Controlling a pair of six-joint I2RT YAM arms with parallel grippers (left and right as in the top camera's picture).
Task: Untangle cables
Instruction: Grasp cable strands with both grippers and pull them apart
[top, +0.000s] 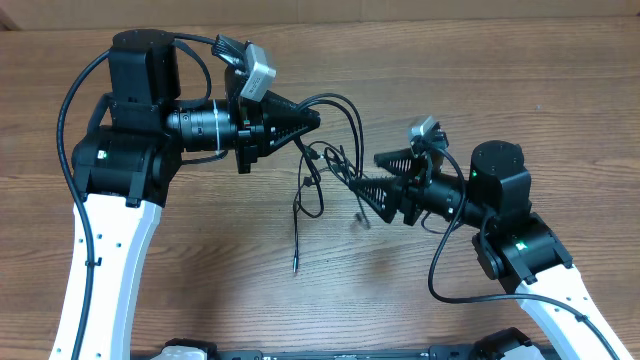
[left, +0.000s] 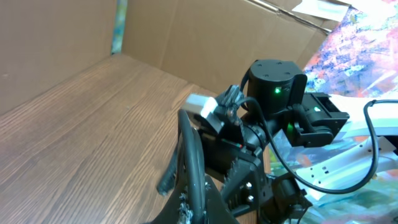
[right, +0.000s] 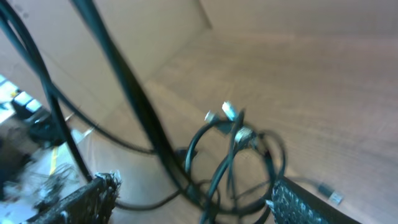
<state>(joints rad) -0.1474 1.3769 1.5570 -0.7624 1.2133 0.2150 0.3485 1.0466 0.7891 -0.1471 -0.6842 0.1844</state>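
Observation:
My right gripper grabs the cable loops at the tangle's side (top: 352, 177) (right: 211, 198) next, so the plug ends stay free for my left gripper to untangle.
The cables (top: 322, 168) are thin black cords tangled in loose loops at the table's middle, and one strand trails down to a plug end (top: 296, 266). My left gripper (top: 314, 120) is shut on one cable, which arcs right from its tip and drops into the tangle. The left wrist view shows that cable (left: 191, 149) pinched in the gripper (left: 189, 210). My right gripper (top: 368, 178) stands open at the tangle's right side. In the right wrist view the loops (right: 231, 163) with their metal plugs (right: 227, 112) lie between its spread fingers (right: 297, 200), ungripped.
A loose plug end (top: 361, 220) lies on the wooden table (top: 200, 250) just below the right gripper. Cardboard walls (left: 205, 37) stand behind the table. The right arm (left: 273, 87) faces the left gripper closely.

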